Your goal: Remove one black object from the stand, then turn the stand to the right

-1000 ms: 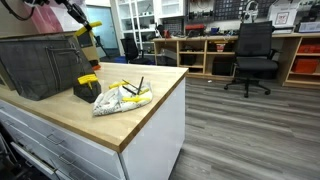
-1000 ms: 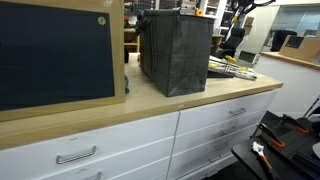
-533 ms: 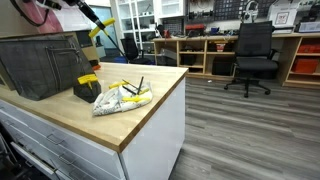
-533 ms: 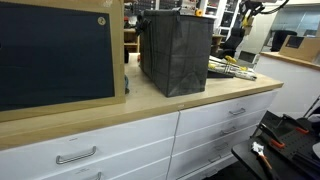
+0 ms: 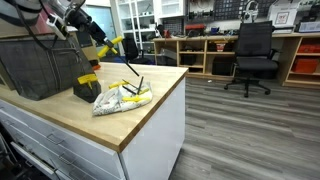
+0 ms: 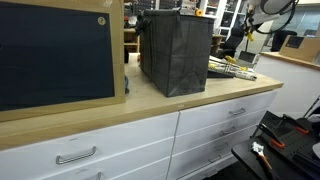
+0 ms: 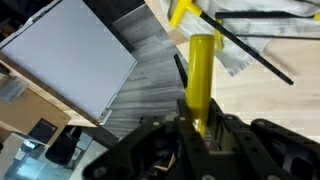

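Observation:
My gripper holds the yellow-handled piece high above the counter and should lower it about 10 cm and move it back about 2 cm toward my base before letting go, because the piece would drop from too high if I opened now.
In an exterior view my gripper (image 5: 93, 29) hangs above the counter, to the upper right of the stand (image 5: 86, 87). The stand is a small black wedge with yellow-topped pieces along its upper edge. The gripper is shut on a black object (image 5: 126, 68) with a yellow handle, whose thin black shaft slants down towards the bag. In the wrist view the yellow handle (image 7: 202, 75) rises from between the closed fingers of the gripper (image 7: 200, 125). The stand is out of the wrist view.
A large dark wire-mesh basket (image 5: 40, 62) (image 6: 175, 50) stands right behind the stand. A printed white bag (image 5: 122, 97) (image 7: 243, 52) with yellow and black tools on it lies just to the right of the stand. The counter's edge (image 5: 160, 110) drops to the floor; an office chair (image 5: 252, 55) stands far off.
The gripper, holding the yellow-handled object throughout, has come down from beside the basket and swung right. The object now slants down over the bag.

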Available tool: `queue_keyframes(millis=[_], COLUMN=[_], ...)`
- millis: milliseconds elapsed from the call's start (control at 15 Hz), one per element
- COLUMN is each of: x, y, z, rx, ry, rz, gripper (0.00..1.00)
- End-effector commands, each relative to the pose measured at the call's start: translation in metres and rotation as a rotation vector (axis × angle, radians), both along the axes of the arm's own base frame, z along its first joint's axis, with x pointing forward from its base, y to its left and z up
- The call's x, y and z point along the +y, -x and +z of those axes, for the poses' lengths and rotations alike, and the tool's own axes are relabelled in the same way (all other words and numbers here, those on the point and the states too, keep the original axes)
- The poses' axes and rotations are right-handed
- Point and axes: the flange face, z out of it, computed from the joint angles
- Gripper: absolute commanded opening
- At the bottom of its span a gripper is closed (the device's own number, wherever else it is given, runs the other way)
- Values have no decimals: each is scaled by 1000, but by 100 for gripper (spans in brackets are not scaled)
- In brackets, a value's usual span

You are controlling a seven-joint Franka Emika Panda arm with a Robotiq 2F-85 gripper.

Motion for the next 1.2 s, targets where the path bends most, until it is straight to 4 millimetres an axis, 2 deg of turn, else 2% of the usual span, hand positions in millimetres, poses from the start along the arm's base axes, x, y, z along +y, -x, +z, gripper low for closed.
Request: queue_keyframes(millis=[0, 200, 467, 800, 1133], x=[20, 32, 40, 53, 69], y=[25, 38, 52, 63, 73], z=[-32, -68, -101, -124, -137], rx=[101, 188, 269, 286, 274], ry=[114, 220, 389, 571, 642], rz=[141, 246, 396, 589, 697], gripper=[6, 6, 6, 6, 6])
